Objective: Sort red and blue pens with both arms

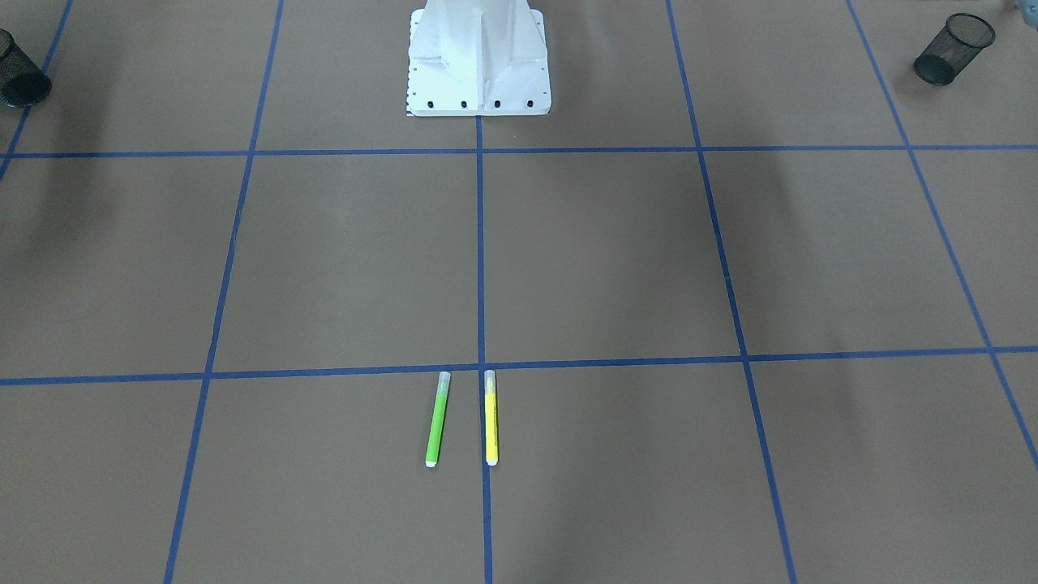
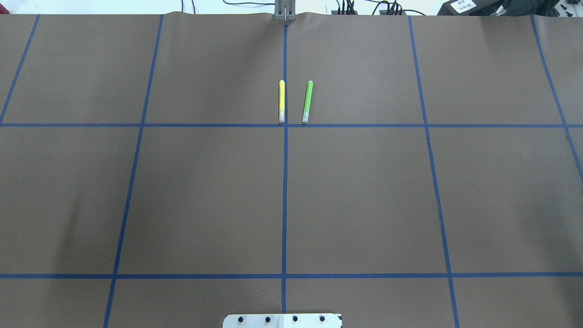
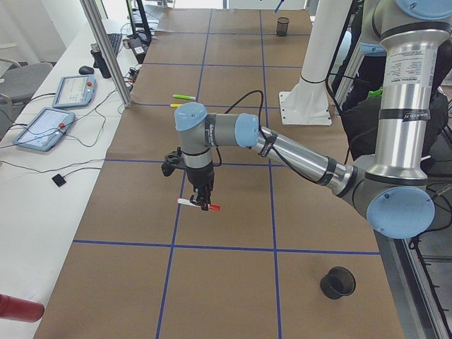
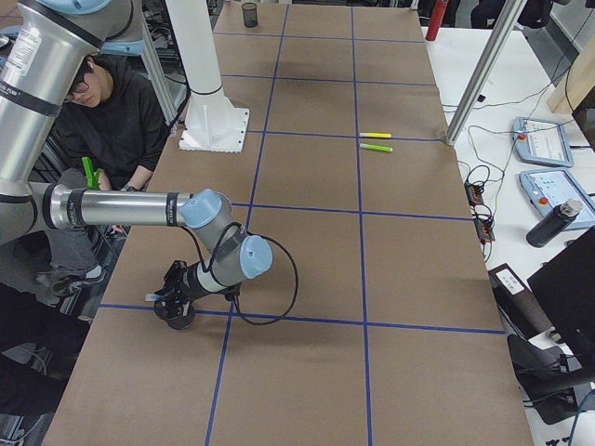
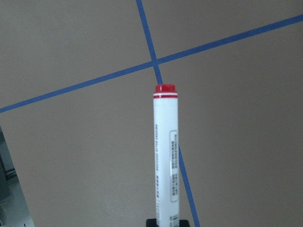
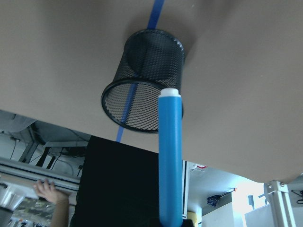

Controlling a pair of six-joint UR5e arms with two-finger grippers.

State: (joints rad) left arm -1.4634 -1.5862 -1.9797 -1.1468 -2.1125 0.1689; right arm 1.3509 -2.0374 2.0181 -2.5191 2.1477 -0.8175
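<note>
My right gripper holds the blue pen while the white tip (image 6: 169, 92) covers the black rim's side (image 6: 182, 109), so I should move the pen about 4 cm across, over the cup's opening, and about 1 cm down before releasing it.
My left gripper (image 3: 203, 203) hangs over the brown table, shut on the white-barrelled red marker (image 3: 198, 205). In the left wrist view the marker (image 5: 165, 156) sticks out from the gripper (image 5: 165, 223) with its red end over a crossing of blue tape lines. My right gripper (image 4: 172, 299) is shut on the blue pen (image 6: 170, 161). The pen's pale tip is at the rim of a black mesh cup (image 6: 144, 80), which the exterior right view shows just below the gripper. Neither arm shows in the overhead view, and only a small piece of the left one shows in the front-facing view.
A green pen (image 1: 437, 418) and a yellow pen (image 1: 491, 418) lie side by side at the table's far middle. Black mesh cups stand at both near corners (image 1: 955, 49) (image 1: 20, 69). A person (image 4: 112, 111) sits behind the white robot base (image 1: 478, 73).
</note>
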